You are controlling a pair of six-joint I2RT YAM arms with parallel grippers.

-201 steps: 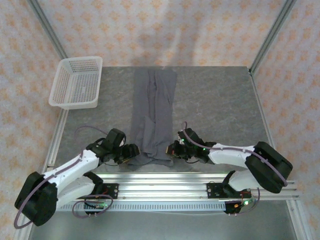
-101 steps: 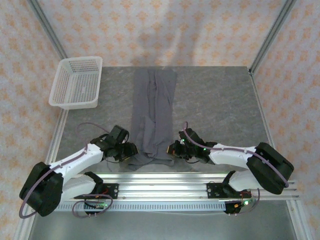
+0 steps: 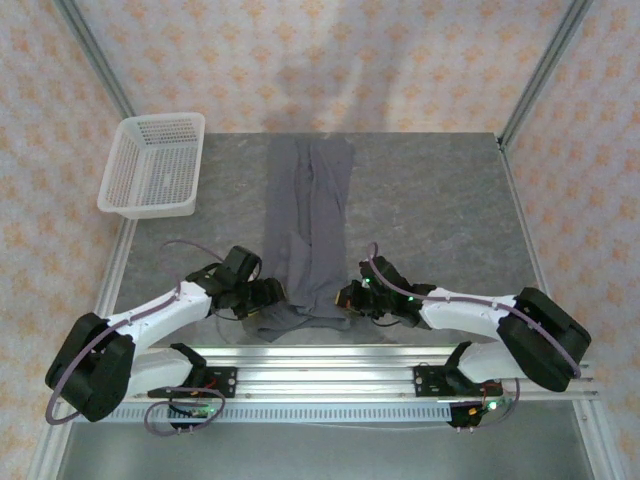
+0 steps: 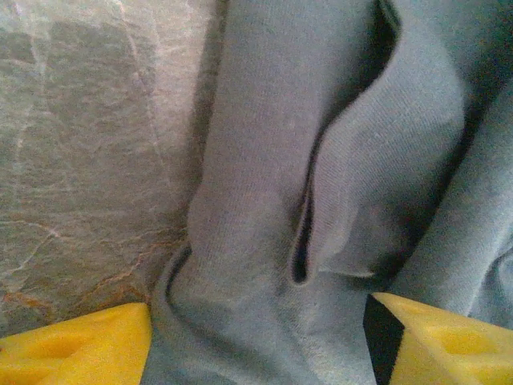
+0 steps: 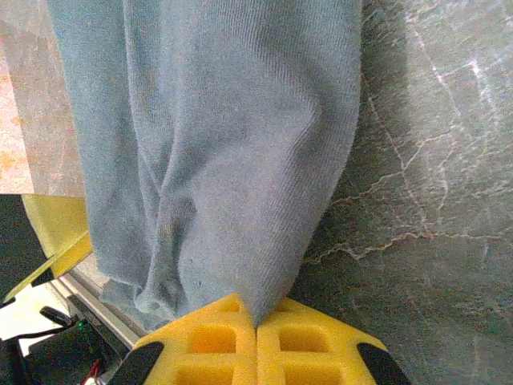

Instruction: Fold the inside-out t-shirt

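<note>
The left gripper grabs the t-shirt's near outer edge [image 3: 268, 308] [image 4: 189, 325] next, opposite my right gripper, to fold the near end of the t-shirt over evenly.
The inside-out t-shirt [image 3: 308, 230] is a dark slate-grey strip folded lengthwise, running from the table's far edge to its near edge. My left gripper [image 3: 268, 295] is at the shirt's near left corner. In the left wrist view its yellow fingertips [image 4: 72, 346] stand wide apart, open, with wrinkled shirt cloth [image 4: 264, 200] lying between them. My right gripper [image 3: 346, 298] is at the near right corner. There its yellow pads [image 5: 216, 337] are pressed together, shut on a pinch of the shirt's edge [image 5: 240, 160].
A white mesh basket [image 3: 152, 166] stands at the back left of the grey marbled table [image 3: 440, 210]. An aluminium rail [image 3: 400, 358] runs along the near edge, just in front of both grippers. Slanted frame posts [image 3: 540, 70] rise at the back corners.
My left gripper has shifted a little to the right, onto the shirt's near left corner. The right arm and the shirt have stayed put.
</note>
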